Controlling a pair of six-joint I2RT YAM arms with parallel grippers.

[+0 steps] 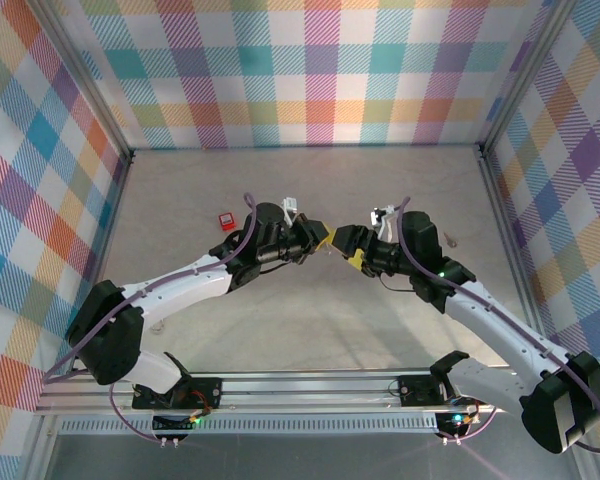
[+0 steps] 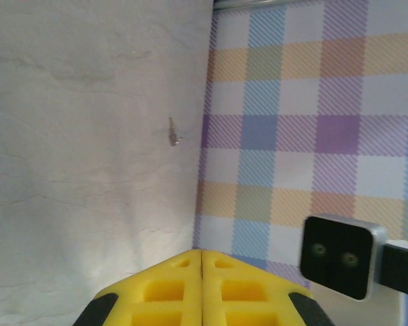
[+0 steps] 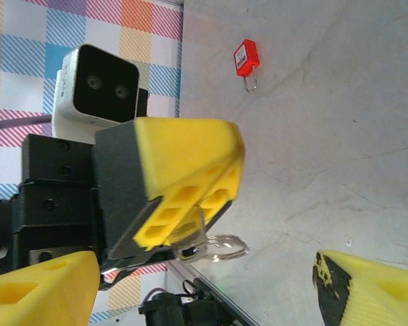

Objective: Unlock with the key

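Observation:
The key's end inside the left gripper should stay free to unlock the padlock [image 1: 223,220], so the right gripper needs to reach the key and grip its exposed head [image 1: 330,248].
The red padlock [image 1: 223,220] lies flat on the table, left of both grippers, and appears small at the top of the right wrist view [image 3: 245,58]. My left gripper [image 1: 325,238] is shut on the key [image 3: 196,239]. The key's head and its metal ring [image 3: 226,246] stick out below the left gripper's yellow fingertips [image 3: 190,183]. In the left wrist view the left gripper [image 2: 202,252] has its jaws pressed together and the key is hidden. My right gripper [image 1: 352,245] faces it tip to tip, open [image 3: 204,292], its fingers wide on either side of the key without touching it.
A small metal piece [image 1: 448,240] lies on the table right of the right arm, also seen in the left wrist view [image 2: 173,132]. Plaid walls [image 1: 310,70] enclose the table on three sides. An aluminium rail [image 1: 310,385] runs along the near edge.

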